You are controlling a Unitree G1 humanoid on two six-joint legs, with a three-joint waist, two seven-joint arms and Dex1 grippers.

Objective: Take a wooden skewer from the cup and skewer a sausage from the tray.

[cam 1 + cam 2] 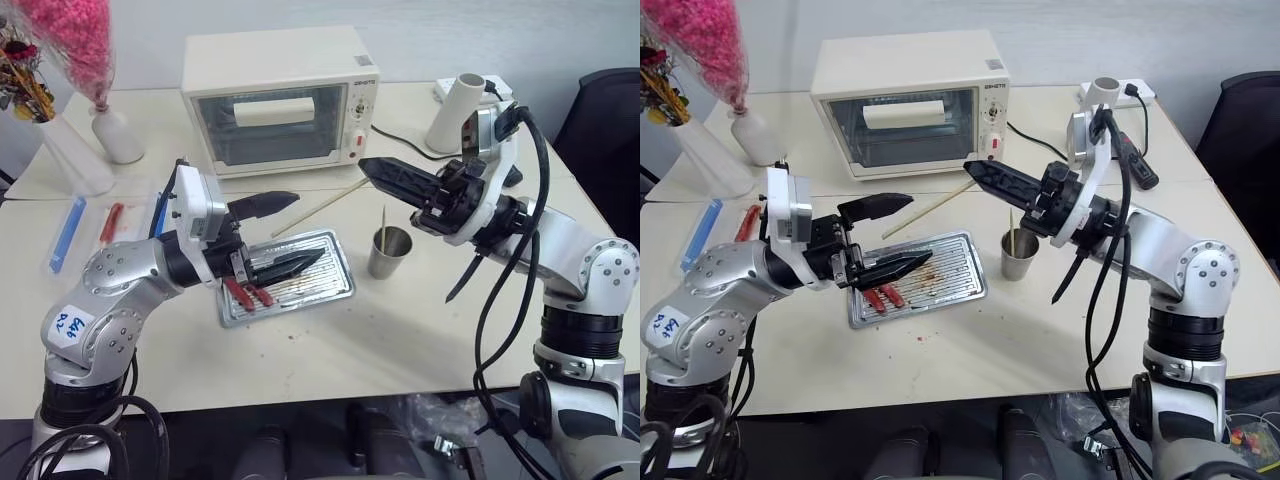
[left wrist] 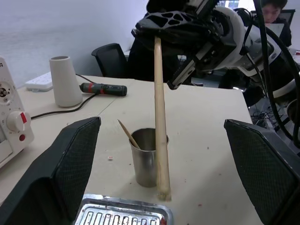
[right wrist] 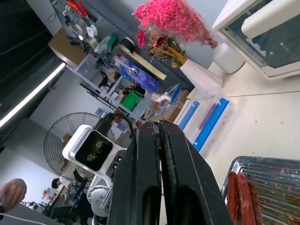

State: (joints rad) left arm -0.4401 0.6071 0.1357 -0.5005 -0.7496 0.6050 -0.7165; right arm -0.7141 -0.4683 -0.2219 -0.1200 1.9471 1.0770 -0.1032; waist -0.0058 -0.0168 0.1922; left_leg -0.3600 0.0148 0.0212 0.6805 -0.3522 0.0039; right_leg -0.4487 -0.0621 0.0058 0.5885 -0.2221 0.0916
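Note:
The skewer has to pierce a sausage with the wooden skewer's other end (image 2: 157,43), so that end should stay free. My left gripper needs to reach the skewer and grab its blunt end (image 2: 163,191).
My right gripper (image 1: 365,166) is shut on a wooden skewer (image 1: 318,210), a thin pale stick that slants down from its tip toward the tray's far edge. The skewer (image 2: 159,117) passes to the left of the steel cup (image 1: 390,252), which holds another stick. On the ribbed metal tray (image 1: 325,285), red sausages (image 1: 245,293) lie at the left end. My left gripper (image 1: 310,226) hangs open over the tray, its lower finger above the sausages and its fingers (image 2: 70,164) wide apart on either side of the skewer's end.
A white toaster oven (image 1: 280,98) stands behind the tray. A white cylinder (image 1: 455,112) and a screwdriver (image 2: 103,88) are at the back right. A vase of pink flowers (image 1: 110,130) and a clear box with blue clips (image 1: 70,235) sit at the left.

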